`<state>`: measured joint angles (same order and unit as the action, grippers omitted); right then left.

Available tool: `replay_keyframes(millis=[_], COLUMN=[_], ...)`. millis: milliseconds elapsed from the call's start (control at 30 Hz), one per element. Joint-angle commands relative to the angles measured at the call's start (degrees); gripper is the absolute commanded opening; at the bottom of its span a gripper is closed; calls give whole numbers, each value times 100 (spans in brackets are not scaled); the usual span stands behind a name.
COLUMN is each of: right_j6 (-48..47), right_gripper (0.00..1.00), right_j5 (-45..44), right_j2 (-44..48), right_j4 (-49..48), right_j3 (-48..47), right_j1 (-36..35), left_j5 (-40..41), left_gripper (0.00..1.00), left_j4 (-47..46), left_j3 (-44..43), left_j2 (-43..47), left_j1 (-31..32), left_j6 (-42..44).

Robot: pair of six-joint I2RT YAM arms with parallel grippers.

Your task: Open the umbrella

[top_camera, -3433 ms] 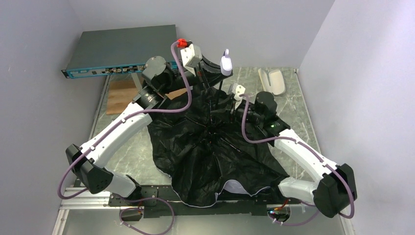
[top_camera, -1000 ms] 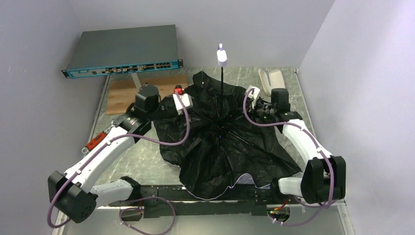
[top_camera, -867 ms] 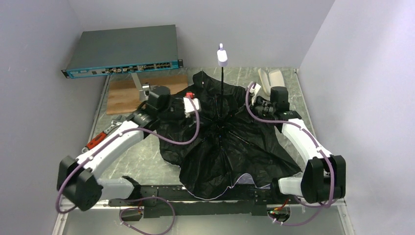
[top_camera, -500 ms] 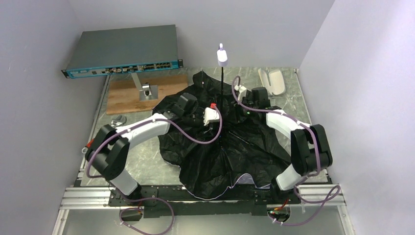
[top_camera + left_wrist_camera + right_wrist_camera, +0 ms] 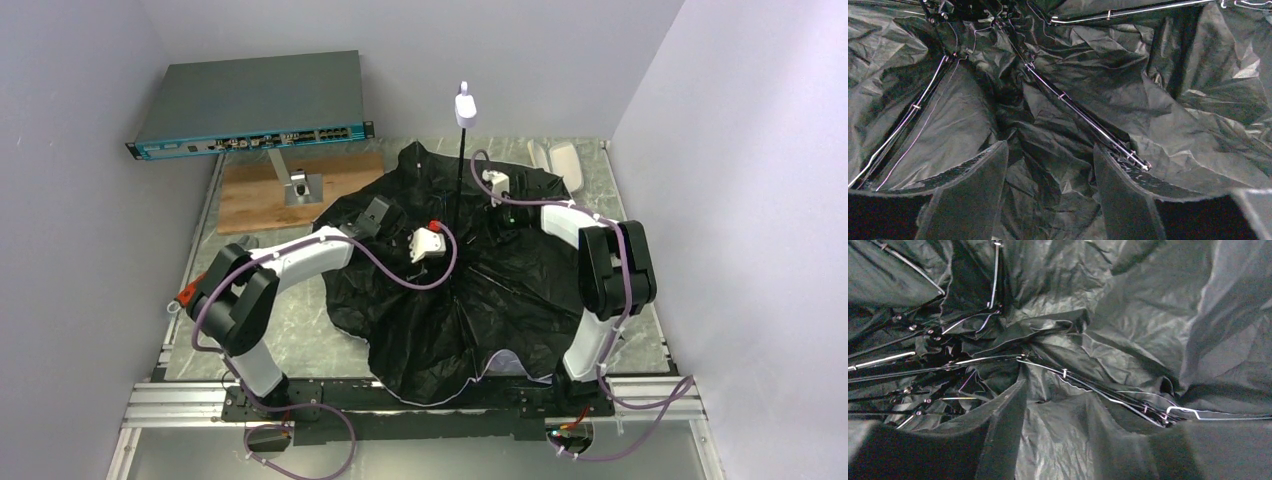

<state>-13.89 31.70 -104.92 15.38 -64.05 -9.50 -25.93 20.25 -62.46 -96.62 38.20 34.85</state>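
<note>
I should open the umbrella: my right gripper next grabs its stem where the ribs gather. My left gripper will hold the umbrella near its handle end.
The umbrella (image 5: 470,300) lies spread upside down on the table, its black inside facing up. Its thin shaft stands upright, with the white handle (image 5: 465,105) at the top. My left gripper (image 5: 432,252) hovers low over the canopy just left of the shaft. In the left wrist view, crumpled black fabric and a metal rib (image 5: 1083,117) lie between and beyond the gripper's (image 5: 1048,187) spread fingers (image 5: 970,195). My right gripper (image 5: 487,205) is just right of the shaft. Its fingers (image 5: 998,435) stand apart over a fold of canopy (image 5: 1058,435), the gripper (image 5: 1055,440) holding nothing that I can make out.
A grey network switch (image 5: 250,100) sits at the back left, with a wooden board (image 5: 255,190) and a small metal stand (image 5: 298,185) in front of it. A white object (image 5: 565,160) lies at the back right. A red-handled tool (image 5: 185,295) lies by the left edge.
Both grippers have come down low over the canopy, close beside the shaft. The handle has shifted slightly to the right.
</note>
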Motion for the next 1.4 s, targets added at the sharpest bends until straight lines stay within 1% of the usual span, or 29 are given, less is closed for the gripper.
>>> replay_keyframes(millis=[0,67,167,200,267,300,333,400,500,600,700,833,900,967,1000,1100,1133,1200,1233,1300,1367], right_j6=[-614,-805,-1121,-1090,-782,-545,-309,-108,-35,16,-13,-45,-104,-181,-179,-268,-372,-634,-783,-1236,-1710], right_gripper=[55,61,66,68,71,72,72,73,73,74,73,61,53,40,29,4,0,0,0,0,0], right_j5=[386,887,1623,1811,2135,2243,2274,2224,2148,1939,1793,1558,1367,1251,1224,1197,1181,1039,960,817,393], right_j2=[460,999,1878,2150,2612,2776,2867,2892,2690,2485,2179,1725,1520,1377,1335,1354,1386,1492,1534,1551,1524], right_j4=[254,35,-306,-506,-1158,-1637,-2054,-2515,-2867,-3297,-3415,-3713,-3792,-3822,-3860,-3647,-3467,-2919,-2563,-1576,-610], right_j3=[-183,161,740,932,1340,1523,1660,1748,1709,1742,1599,1598,1630,1641,1654,1527,1421,1107,910,354,-173], right_j1=[67,156,220,222,199,157,71,-158,-460,-669,-891,-1008,-1009,-997,-1001,-993,-999,-1011,-1015,-1019,-1108], left_j5=[-188,-484,-931,-1042,-1105,-1101,-1082,-1056,-1015,-1097,-1192,-1085,-958,-845,-798,-791,-836,-846,-781,-476,20], left_gripper=[71,77,85,88,97,99,100,100,100,100,100,100,100,100,100,100,100,100,100,100,99], left_j4=[182,46,-379,-469,-672,-789,-887,-1148,-1386,-1160,-806,-563,-565,-620,-615,-445,-340,-88,101,698,1080], left_j3=[-289,-284,-174,-171,-138,-107,-80,-8,66,-123,-503,-919,-1061,-1180,-1246,-1507,-1632,-1958,-2132,-2486,-2586], left_j2=[322,643,1200,1361,1636,1769,1918,2229,2604,2833,2953,3078,3152,3228,3248,3265,3259,3233,3204,3126,3135], left_j1=[-23,-116,-284,-334,-405,-420,-434,-474,-510,-513,-500,-497,-500,-497,-501,-503,-503,-459,-398,-153,124], left_j6=[202,138,-198,-298,-504,-614,-682,-842,-861,-567,-212,8,87,17,-4,15,71,318,586,1546,2675])
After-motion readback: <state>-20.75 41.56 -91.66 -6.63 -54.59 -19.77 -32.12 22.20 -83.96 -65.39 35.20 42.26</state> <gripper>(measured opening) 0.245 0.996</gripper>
